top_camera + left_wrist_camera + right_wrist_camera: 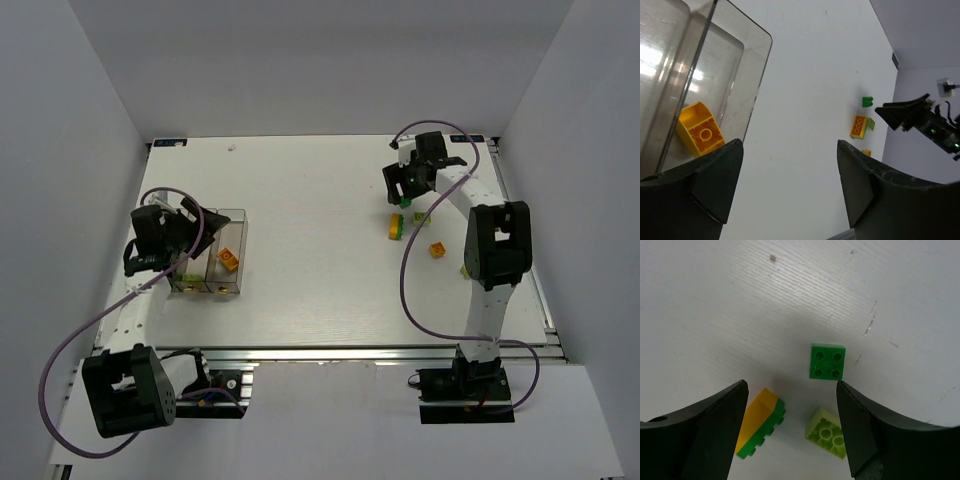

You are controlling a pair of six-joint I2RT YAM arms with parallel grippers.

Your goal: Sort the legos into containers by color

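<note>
The dark green lego has to settle in a container on its free base. My right gripper should grab the lego by its opposite sides.
The containers (236,222) are clear bins in a row at the table's left. An orange lego (229,260) lies in the right-hand bin, and a yellow-green piece (187,279) shows at the near end of the middle one. My left gripper (183,238) hangs open over the bins, and in its wrist view the left gripper (790,145) holds nothing beside the orange lego (700,134). At the far right my right gripper (791,385) is open above a dark green lego (827,361), an orange-on-green stack (762,422) and an upturned pale green lego (827,432).
A loose orange lego (438,249) lies nearer than the cluster, close to the right arm (495,250). Another small piece (465,270) sits by that arm's upright link. White walls enclose the table on three sides.
</note>
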